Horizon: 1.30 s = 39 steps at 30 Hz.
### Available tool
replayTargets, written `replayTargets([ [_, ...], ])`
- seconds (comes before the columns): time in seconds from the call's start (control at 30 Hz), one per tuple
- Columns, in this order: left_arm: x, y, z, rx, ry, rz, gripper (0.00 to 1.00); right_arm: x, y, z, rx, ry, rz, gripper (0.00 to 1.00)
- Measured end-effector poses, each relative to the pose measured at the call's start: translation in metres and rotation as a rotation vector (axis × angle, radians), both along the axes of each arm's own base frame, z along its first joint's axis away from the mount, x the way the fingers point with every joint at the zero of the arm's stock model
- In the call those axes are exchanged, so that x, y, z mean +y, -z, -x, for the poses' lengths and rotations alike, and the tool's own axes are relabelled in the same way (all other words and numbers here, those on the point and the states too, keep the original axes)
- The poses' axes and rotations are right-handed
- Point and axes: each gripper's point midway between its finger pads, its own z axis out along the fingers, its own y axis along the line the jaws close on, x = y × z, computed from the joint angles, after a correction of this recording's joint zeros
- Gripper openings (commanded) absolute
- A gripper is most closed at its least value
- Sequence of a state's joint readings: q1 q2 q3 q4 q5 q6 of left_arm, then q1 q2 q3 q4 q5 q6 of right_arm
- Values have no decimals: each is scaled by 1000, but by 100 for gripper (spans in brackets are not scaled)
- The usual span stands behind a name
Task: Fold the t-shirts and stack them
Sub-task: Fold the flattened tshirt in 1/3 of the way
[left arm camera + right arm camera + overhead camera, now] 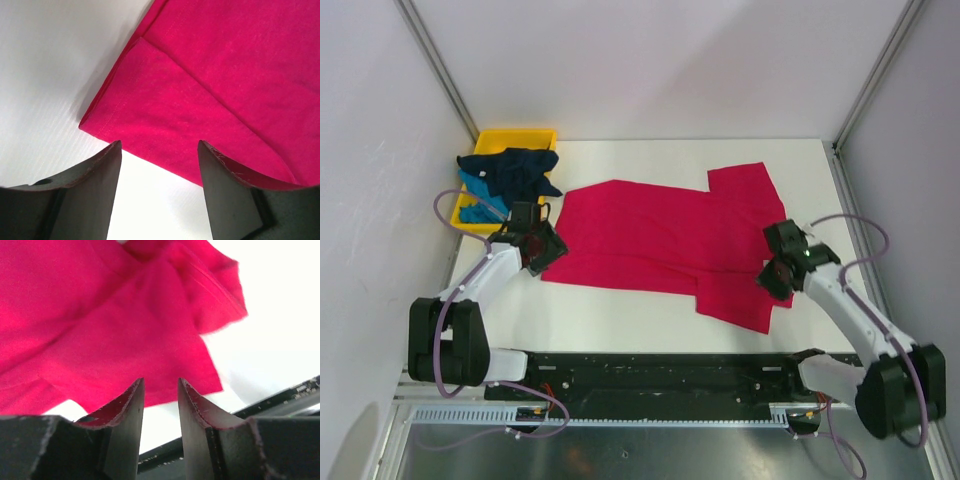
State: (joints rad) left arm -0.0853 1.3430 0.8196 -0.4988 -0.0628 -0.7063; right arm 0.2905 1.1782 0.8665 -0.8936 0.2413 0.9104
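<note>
I should next use my right gripper to grab the crimson-pink t-shirt's near sleeve by the sleeve's outer edge facing the black bar [736, 323] [162, 401]. Then I can fold the sleeve inward over the t-shirt's body.
A crimson-pink t-shirt [660, 240] lies spread on the white table [620, 320], its sleeves at the right and its lower edge folded over. My left gripper [542, 250] is at the shirt's left end, open. In the left wrist view the shirt's folded corner [200, 90] lies just beyond the left gripper [160, 145], with bare table between the fingers. My right gripper [775, 275] hovers over the near sleeve, jaws parted a little. In the right wrist view nothing sits inside the right gripper [161, 382], and the pink sleeve [110, 325] lies past it. A dark navy t-shirt [515, 170] and a teal-blue t-shirt [478, 200] are heaped at the back left.
A yellow tray [520, 135] stands in the back left corner under the heaped shirts. A black rail [660, 370] runs along the near table edge, also seen as a black rail [285, 397] in the right wrist view. Walls close in left and right.
</note>
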Motion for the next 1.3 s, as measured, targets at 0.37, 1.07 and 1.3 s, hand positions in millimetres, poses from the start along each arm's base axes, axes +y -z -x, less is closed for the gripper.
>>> replayTargets([
  [0.37,-3,1,1,4,10,16,67,-11,60,82,148,97,-58,42],
  [1.07,-4,1,2,6,12,19,67,-7,82,79,199,114,-53,28],
  [1.3,-4,1,2,6,12,19,67,-4,81,72,170,103,-61,1],
])
